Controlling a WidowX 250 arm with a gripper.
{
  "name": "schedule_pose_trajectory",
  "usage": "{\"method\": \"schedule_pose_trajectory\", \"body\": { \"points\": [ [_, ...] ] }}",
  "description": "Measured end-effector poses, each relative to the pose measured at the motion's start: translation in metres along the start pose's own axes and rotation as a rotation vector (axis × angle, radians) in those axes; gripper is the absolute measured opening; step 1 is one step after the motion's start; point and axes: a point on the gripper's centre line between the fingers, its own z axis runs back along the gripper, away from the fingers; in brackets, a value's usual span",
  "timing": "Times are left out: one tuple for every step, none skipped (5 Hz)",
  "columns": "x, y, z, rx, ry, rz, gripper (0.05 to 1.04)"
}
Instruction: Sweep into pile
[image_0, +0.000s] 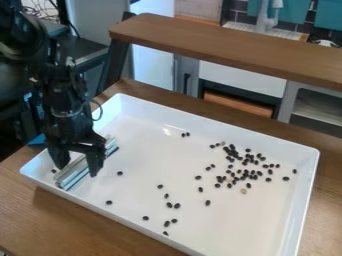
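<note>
The silvery grey bar-like tool can sweep the scattered dark beans into a pile, so I next need to pick it up by its middle with my gripper.
At the left end of the white tray (220, 235), the black gripper (77, 170) hangs low with its fingers spread. A long, narrow sweeping tool (72, 175), whitish with blue along its edge, lies slanted in the tray and passes between the fingers, which hide its middle. Small dark beans (252, 175) are clustered loosely in the tray's right part. Other beans (169, 205) are scattered through the middle and near the front wall. One bean (119, 173) lies just right of the gripper.
The tray has raised walls and stands on a brown wooden table (63, 220). Behind it runs a raised wooden shelf (234, 45), with cabinets (244, 77) farther back. Dark equipment stands at the upper left.
</note>
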Motion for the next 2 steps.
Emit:
{"method": "schedule_pose_trajectory", "body": {
  "points": [
    [-0.0025,-0.0003,-0.0092,0.043,0.015,0.016,0.687],
    [-0.0098,-0.0072,-0.0138,0.055,0.027,0.005,0.405]
  ]
}}
